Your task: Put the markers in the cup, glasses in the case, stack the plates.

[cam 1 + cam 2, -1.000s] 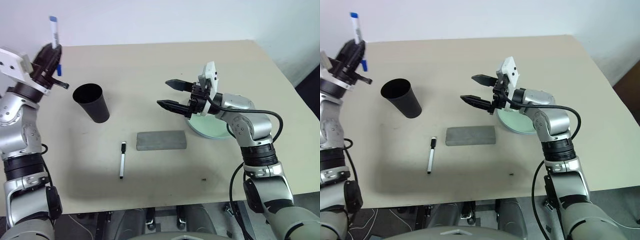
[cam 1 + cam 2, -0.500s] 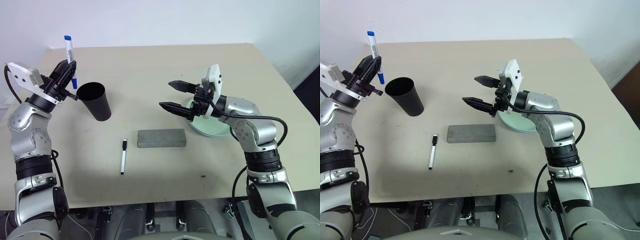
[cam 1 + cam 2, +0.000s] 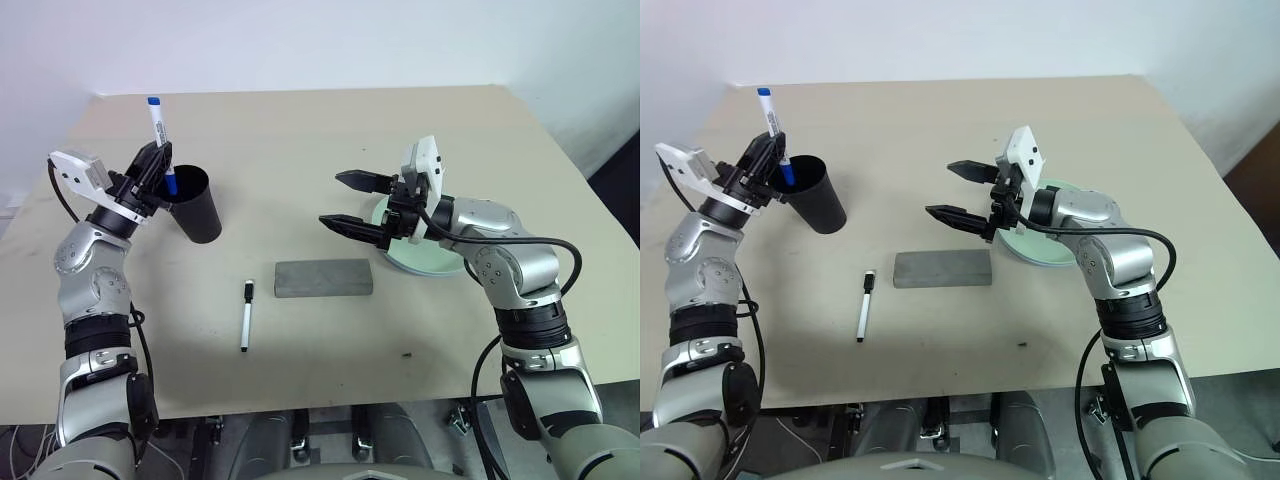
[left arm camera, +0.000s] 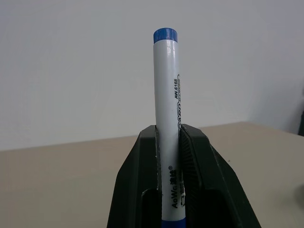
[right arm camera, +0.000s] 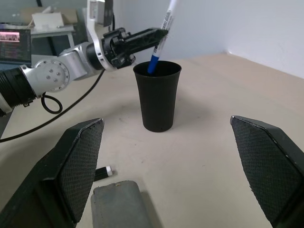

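Note:
My left gripper is holding the blue marker with the marker's blue lower end [image 3: 171,184] inside the rim of the black cup [image 3: 201,214], so it should let go and the marker would settle in the cup.
My left gripper [image 3: 158,162] is shut on the blue-capped marker [image 4: 166,95] and holds it nearly upright. The marker's blue cap [image 5: 154,64] dips into the mouth of the black cup [image 3: 201,214] at its left rim. The black-capped marker [image 3: 246,314] lies on the table in front of the cup. The grey case [image 3: 323,277] lies shut at mid-table. My right gripper [image 3: 330,198] hangs open and empty above the table, just left of the pale green plate [image 3: 432,257]. The glasses are out of view.
The beige table [image 3: 300,140] has bare room behind the cup and the plate. Its front edge [image 3: 330,400] runs close below the case and the lying marker. A white wall stands behind the table.
My left gripper has come down and to the right with the blue-capped marker, bringing its cap from beside the cup into the cup's mouth. The right gripper stays open in place.

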Controlling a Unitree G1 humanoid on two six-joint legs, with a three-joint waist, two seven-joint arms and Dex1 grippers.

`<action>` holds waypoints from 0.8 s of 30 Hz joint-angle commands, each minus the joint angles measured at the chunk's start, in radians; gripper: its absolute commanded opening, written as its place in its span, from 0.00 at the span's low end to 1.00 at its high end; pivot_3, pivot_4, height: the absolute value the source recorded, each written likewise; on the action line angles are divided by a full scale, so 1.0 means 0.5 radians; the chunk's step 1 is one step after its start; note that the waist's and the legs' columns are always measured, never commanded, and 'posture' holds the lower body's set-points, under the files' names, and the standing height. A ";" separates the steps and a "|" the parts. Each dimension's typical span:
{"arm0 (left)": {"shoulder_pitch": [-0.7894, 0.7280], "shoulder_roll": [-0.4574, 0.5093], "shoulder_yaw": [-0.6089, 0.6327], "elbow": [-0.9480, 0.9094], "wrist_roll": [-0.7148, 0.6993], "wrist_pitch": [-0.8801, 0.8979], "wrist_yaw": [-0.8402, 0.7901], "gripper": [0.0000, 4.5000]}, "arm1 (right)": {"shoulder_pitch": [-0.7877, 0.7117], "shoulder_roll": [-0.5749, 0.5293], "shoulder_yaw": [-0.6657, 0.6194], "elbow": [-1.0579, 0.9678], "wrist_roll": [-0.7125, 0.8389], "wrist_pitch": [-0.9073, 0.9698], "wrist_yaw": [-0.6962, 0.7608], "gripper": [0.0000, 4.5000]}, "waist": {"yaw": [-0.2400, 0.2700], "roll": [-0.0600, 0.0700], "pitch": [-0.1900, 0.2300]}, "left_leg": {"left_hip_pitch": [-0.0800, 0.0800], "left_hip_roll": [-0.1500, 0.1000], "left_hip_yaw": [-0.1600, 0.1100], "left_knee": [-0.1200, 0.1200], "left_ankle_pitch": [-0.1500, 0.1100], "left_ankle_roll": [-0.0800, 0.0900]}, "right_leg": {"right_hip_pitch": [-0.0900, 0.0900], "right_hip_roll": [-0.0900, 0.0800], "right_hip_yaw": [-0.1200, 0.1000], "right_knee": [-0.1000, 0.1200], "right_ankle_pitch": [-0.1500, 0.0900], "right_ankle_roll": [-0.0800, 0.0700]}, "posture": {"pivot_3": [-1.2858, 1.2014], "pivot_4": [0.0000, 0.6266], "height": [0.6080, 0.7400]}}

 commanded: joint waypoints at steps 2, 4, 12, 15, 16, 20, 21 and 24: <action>-0.037 -0.001 0.019 -0.022 -0.034 -0.019 -0.015 0.06 | 0.001 -0.027 -0.012 -0.108 -0.007 -0.030 -0.008 1.00 | 0.000 0.000 0.000 | 0.000 0.000 0.000 0.000 0.000 0.000 | 0.000 0.000 0.000 0.000 0.000 0.000 | 0.52 0.24 1.00; -0.037 -0.002 0.020 -0.019 -0.045 -0.002 -0.027 0.06 | 0.002 -0.028 -0.010 -0.108 -0.011 -0.032 -0.015 1.00 | 0.000 0.000 0.000 | 0.000 0.001 0.000 0.000 0.000 0.000 | 0.000 0.000 0.000 0.000 0.000 0.000 | 0.52 0.24 1.00; 0.008 0.027 0.012 -0.074 -0.090 0.112 -0.088 0.06 | 0.021 -0.039 -0.007 -0.113 -0.037 -0.053 -0.025 1.00 | 0.000 0.000 0.000 | 0.000 0.001 0.000 -0.001 0.000 0.001 | 0.000 0.000 -0.001 -0.003 0.000 0.000 | 0.52 0.24 1.00; 0.014 0.030 0.017 -0.082 -0.093 0.130 -0.089 0.36 | 0.022 -0.035 -0.002 -0.106 -0.051 -0.062 -0.022 1.00 | 0.000 0.000 0.000 | -0.001 0.001 0.000 -0.002 0.000 0.001 | 0.000 0.000 -0.001 -0.004 0.000 0.000 | 0.52 0.24 1.00; 0.015 0.033 0.018 -0.082 -0.084 0.124 -0.084 0.44 | 0.020 -0.035 -0.001 -0.103 -0.055 -0.064 -0.021 1.00 | 0.000 0.000 0.000 | -0.001 0.001 0.000 -0.002 0.000 0.001 | 0.000 0.000 -0.001 -0.005 0.000 0.000 | 0.52 0.24 1.00; 0.025 0.037 0.018 -0.096 -0.084 0.138 -0.090 0.73 | 0.016 -0.029 0.005 -0.086 -0.072 -0.081 -0.019 1.00 | 0.000 0.000 0.000 | -0.001 0.001 0.000 -0.003 0.000 0.001 | 0.000 0.000 -0.001 -0.006 0.000 0.000 | 0.52 0.24 1.00; 0.028 0.037 0.019 -0.102 -0.087 0.140 -0.092 0.81 | 0.014 -0.026 0.008 -0.081 -0.076 -0.086 -0.019 1.00 | -0.001 0.000 0.000 | -0.001 0.001 0.000 -0.003 0.000 0.001 | 0.000 0.000 -0.001 -0.006 0.000 0.000 | 0.52 0.24 1.00; 0.031 0.046 0.029 -0.158 -0.103 0.174 -0.064 1.00 | 0.010 -0.021 0.012 -0.071 -0.082 -0.097 -0.020 1.00 | 0.001 0.000 0.000 | -0.001 0.001 0.000 -0.004 -0.001 0.001 | 0.000 0.000 -0.001 -0.007 0.000 0.000 | 0.52 0.24 1.00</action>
